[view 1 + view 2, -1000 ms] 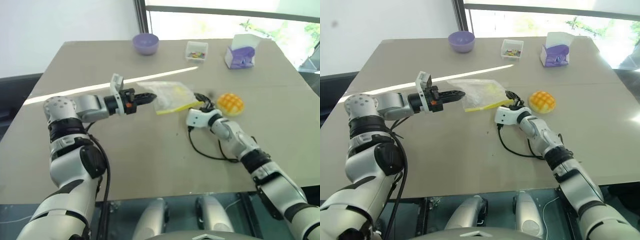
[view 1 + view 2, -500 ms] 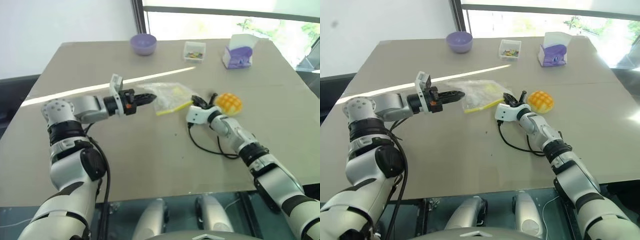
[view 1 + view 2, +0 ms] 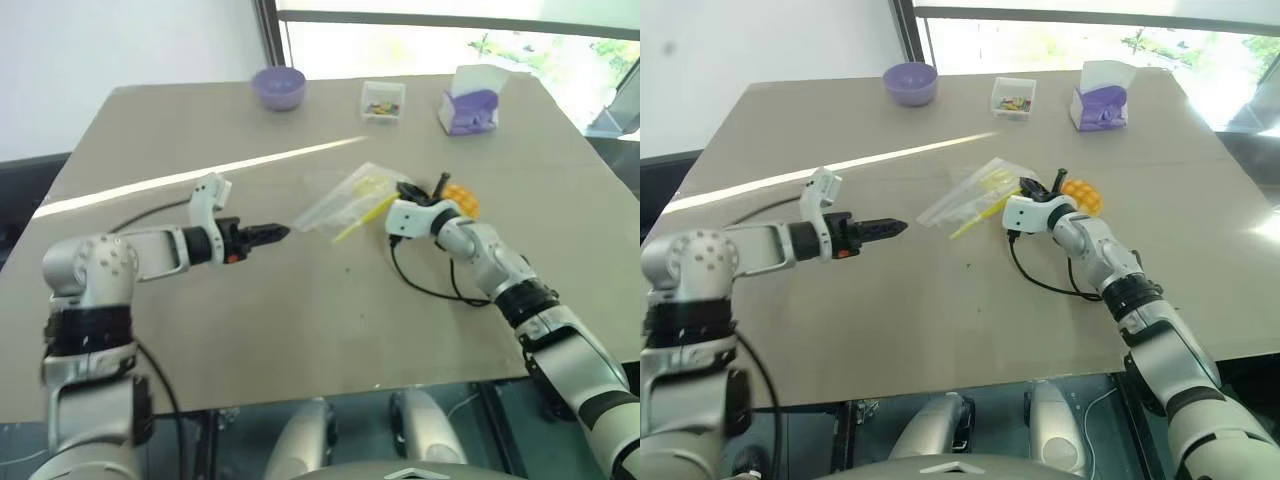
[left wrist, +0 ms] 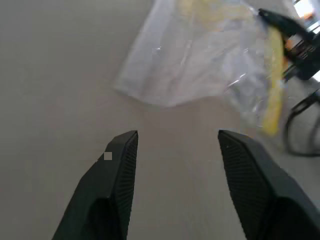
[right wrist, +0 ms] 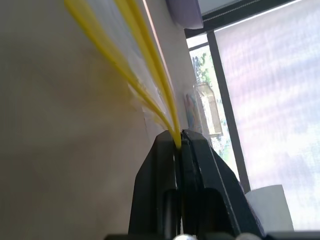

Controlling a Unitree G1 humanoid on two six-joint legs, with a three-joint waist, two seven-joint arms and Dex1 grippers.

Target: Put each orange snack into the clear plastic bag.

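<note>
The bag's clear film (image 3: 335, 207) is lying slack and crinkled on the tabletop. My left gripper should pinch the bag by the end of its yellow seal strip next.
The clear plastic bag (image 3: 345, 198) lies crinkled at the table's middle, its yellow seal strip (image 3: 358, 216) toward my right arm. My right gripper (image 3: 406, 189) is shut on that yellow strip (image 5: 150, 75), as the right wrist view shows close up. The orange snack (image 3: 463, 196) sits on the table just behind the right gripper, partly hidden by it. My left gripper (image 3: 272, 233) hovers to the left of the bag. Its fingers (image 4: 122, 155) stand open with nothing between them, a short gap from the bag (image 4: 195, 65).
A purple bowl (image 3: 278, 87), a small clear box (image 3: 383, 100) of mixed items and a purple tissue box (image 3: 468, 105) line the far edge of the tan table (image 3: 300, 330). A black cable (image 3: 430, 290) loops on the table beside my right forearm.
The left gripper let go of the bag, opened and drew back to the left. The right gripper shut on the bag's yellow strip. The bag has shifted toward the snack.
</note>
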